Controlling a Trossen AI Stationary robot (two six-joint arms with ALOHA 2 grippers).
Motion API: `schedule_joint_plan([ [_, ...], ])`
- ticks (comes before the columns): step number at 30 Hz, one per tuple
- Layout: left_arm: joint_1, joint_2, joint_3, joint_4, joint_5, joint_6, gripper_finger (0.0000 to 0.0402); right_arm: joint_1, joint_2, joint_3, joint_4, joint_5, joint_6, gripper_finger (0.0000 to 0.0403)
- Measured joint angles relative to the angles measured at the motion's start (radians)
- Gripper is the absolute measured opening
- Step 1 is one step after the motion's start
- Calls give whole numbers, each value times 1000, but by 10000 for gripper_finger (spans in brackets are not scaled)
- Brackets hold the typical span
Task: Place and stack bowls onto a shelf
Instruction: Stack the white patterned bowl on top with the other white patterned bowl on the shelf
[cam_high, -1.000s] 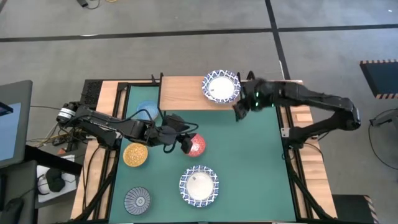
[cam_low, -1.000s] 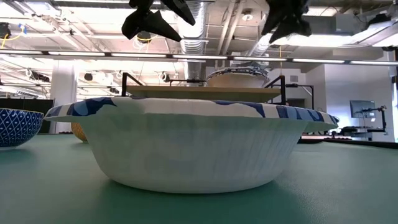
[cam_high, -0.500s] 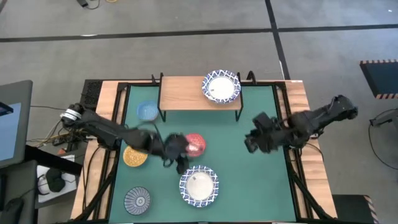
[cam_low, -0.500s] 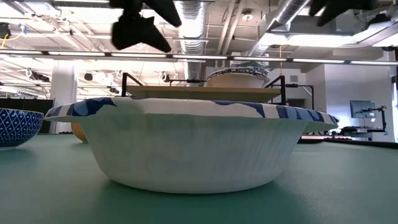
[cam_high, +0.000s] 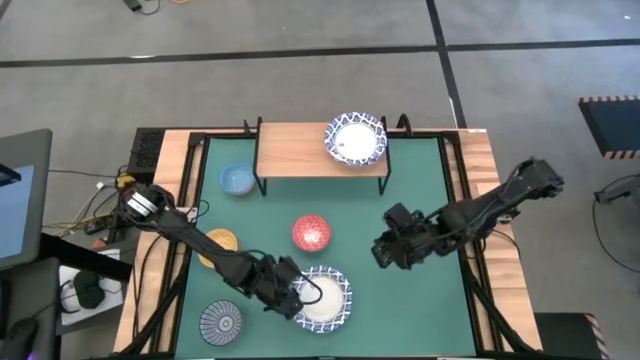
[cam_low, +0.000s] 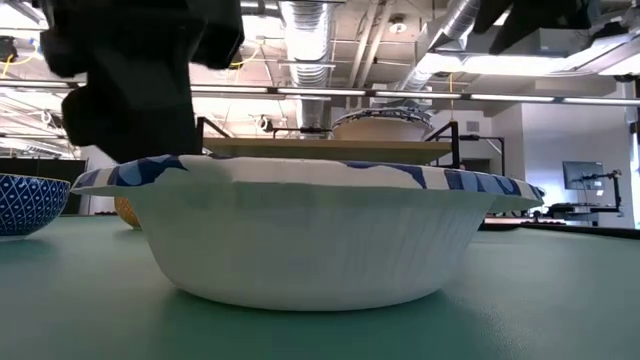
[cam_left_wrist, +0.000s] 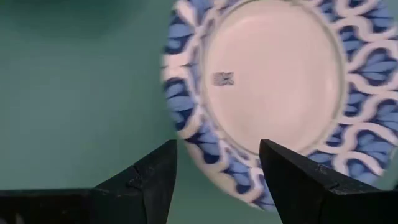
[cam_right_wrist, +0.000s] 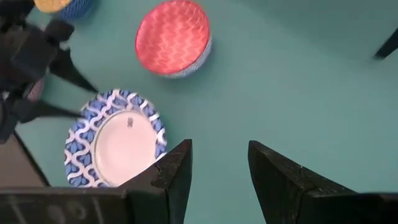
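My left gripper grabs the white bowl by its blue patterned rim next, to stack it onto the bowl on the shelf.
A white bowl with a blue patterned rim sits on the green mat near the near edge and fills the low view. My left gripper is open at the bowl's left rim, one finger on either side of it; I see no touch. My right gripper is open over bare mat to the right. A second white-and-blue bowl rests on the light-wood shelf. On the mat stand the red, light blue, yellow and grey striped bowls.
The shelf stands at the far edge on black legs, its left part bare. The left arm crosses over the yellow bowl. Open mat lies between the red bowl and the right gripper. Black frame rails run along the table's sides.
My left gripper has moved from beside the red bowl toward the near edge and come down at the white bowl's left rim. My right gripper has drawn back from the bowl on the shelf toward the near edge, over the mat's right half. No bowl has moved.
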Motion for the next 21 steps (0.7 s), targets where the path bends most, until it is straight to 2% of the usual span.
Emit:
schedule_joint_plan([
  [8,60,5,2,-85,-34,25,212,45,31,0,2,-42,20,182],
  [13,106,37,1,-21,72,118,207,63,20,1,-32,-41,25,182],
  [17,132,94,2,85,198,193,176,67,14,1,-68,-42,28,182],
  [21,145,112,7,98,219,181,117,62,5,1,-90,-38,21,182],
])
